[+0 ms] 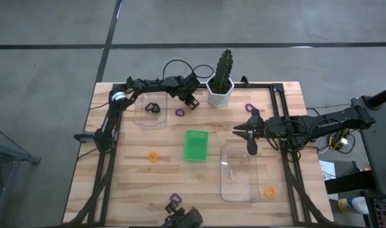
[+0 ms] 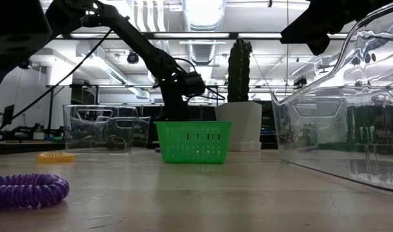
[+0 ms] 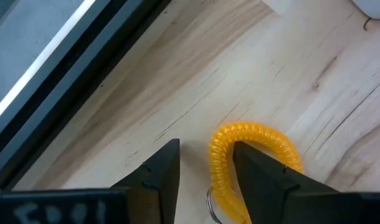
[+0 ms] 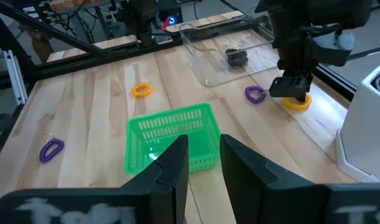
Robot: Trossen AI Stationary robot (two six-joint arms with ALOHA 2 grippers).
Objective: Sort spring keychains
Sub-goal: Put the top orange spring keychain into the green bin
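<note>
My left gripper closes on the orange keychain by its coiled side now, since that side is between the gripper's low fingers, one inside the keychain's hollow.
An orange spring keychain lies flat on the wood near the white plant pot. My left gripper is open over it, fingers slanting down; one side of the ring stands between them, and one finger covers the ring's middle. From the right wrist view, the left gripper stands right on this keychain. More keychains lie loose: purple, purple, orange, orange, purple. A black one lies in the far left clear tray. My right gripper hovers open and holds nothing. My left gripper comes at the orange keychain from above, slanting down, and one finger stands over the ring's hollow. I cannot tell whether either finger touches the coil. The keychain lies flat on the table.
The small green tray sits mid-table. One clear tray is at the far left, another at the near right, just below my right gripper. The potted cactus stands close beside my left gripper. Black frame rails run along the table's sides.
</note>
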